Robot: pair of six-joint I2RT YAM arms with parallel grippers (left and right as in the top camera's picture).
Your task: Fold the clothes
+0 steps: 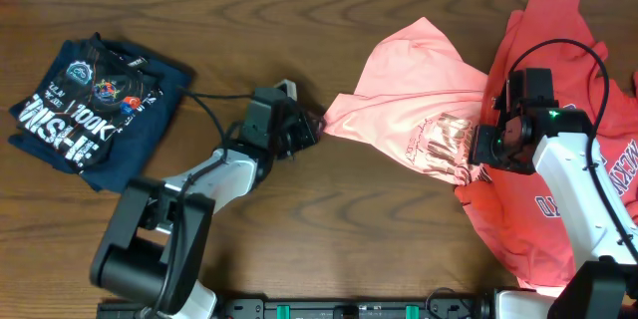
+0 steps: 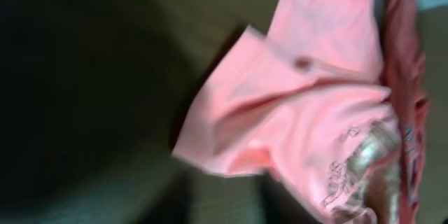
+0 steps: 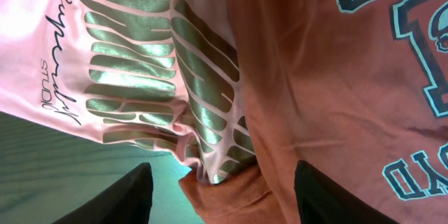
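The robot's left gripper next needs to grab the pink shirt's corner (image 1: 333, 124) farthest from the red shirt, to stretch the pink shirt flat for folding.
A pink shirt (image 1: 414, 100) with a metallic print lies spread at centre right; its right part lies under a red shirt (image 1: 558, 120) with teal lettering. My left gripper (image 1: 315, 127) is at the pink shirt's left corner. Its wrist view is blurred: the pink shirt (image 2: 294, 112) lies just ahead and the jaws look parted with nothing between them. My right gripper (image 3: 220, 199) is open, low over the spot where the pink shirt's print (image 3: 140, 63) meets a folded hem of the red shirt (image 3: 315, 98); it also shows in the overhead view (image 1: 480, 158).
A stack of folded navy printed shirts (image 1: 90, 110) lies at the far left. Bare wooden table (image 1: 329, 219) lies between the arms and along the front. The red shirt reaches the right edge.
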